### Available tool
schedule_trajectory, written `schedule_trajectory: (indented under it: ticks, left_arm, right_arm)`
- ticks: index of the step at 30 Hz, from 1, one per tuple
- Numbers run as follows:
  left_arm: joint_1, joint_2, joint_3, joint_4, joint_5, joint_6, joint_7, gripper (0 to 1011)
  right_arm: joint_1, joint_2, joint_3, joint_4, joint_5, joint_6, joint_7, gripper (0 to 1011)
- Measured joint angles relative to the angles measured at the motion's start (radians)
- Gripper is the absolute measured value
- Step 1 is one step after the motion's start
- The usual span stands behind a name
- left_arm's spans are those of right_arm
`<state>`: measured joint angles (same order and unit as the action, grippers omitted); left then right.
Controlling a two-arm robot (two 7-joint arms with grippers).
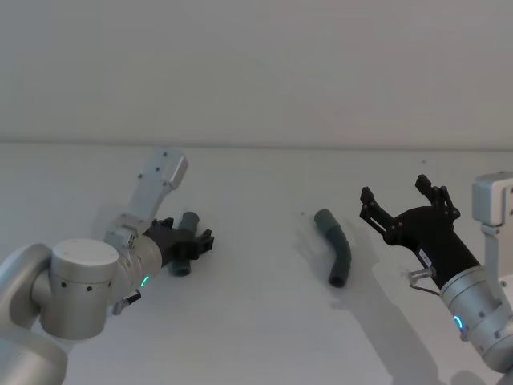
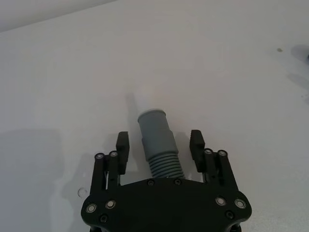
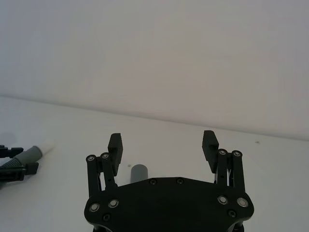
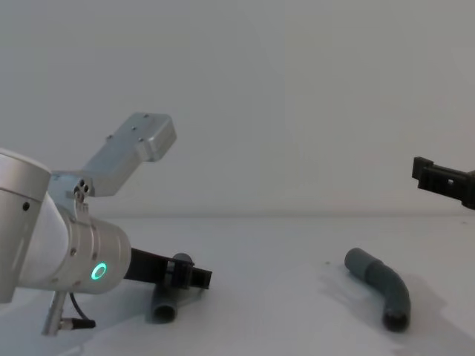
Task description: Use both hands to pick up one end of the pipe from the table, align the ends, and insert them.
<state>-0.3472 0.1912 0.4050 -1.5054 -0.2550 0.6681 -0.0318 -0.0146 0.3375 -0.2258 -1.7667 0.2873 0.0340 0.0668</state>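
Next, my left gripper grabs the pipe where its cuff (image 2: 154, 128) meets the corrugated middle, to leave the pipe's white spigot end (image 2: 148, 100) free for insertion.
Two grey pipe pieces lie on the white table (image 1: 256, 337). The left pipe piece (image 1: 191, 220) sits between the fingers of my left gripper (image 1: 188, 242), which is open; the left wrist view shows a gap on each side of its smooth cuff (image 2: 154, 128) and corrugated middle. Its white spigot end (image 3: 46, 146) shows far off in the right wrist view. The right, bent pipe piece (image 1: 337, 253) lies free near the centre. My right gripper (image 1: 398, 196) hangs open above the table to its right, with one cuff (image 3: 139, 172) showing between its fingers in the right wrist view.
A plain pale wall (image 1: 256, 64) rises behind the table. Bare white surface stretches between the two pipe pieces and in front of them. The left arm's silver body (image 4: 67, 252) with its green ring light is low over the table.
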Motion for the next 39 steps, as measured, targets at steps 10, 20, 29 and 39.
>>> schedule_trajectory:
  ticks: [10,20,29,39]
  left_arm:
    - [-0.002,-0.003,-0.002,0.004,0.000,0.001,-0.003,483]
    - [-0.003,-0.004,-0.002,0.006,0.000,0.002,-0.004,361]
    - [-0.004,-0.005,-0.003,0.006,0.000,0.002,-0.005,361]
    - [-0.004,-0.005,-0.002,0.007,0.000,0.002,-0.005,361]
  right_arm:
    - [0.000,0.000,0.000,0.000,0.000,0.000,0.000,1000]
    - [0.000,0.000,0.000,0.000,0.000,0.000,0.000,1000]
    - [0.000,0.000,0.000,0.000,0.000,0.000,0.000,1000]
    - [0.000,0.000,0.000,0.000,0.000,0.000,0.000,1000]
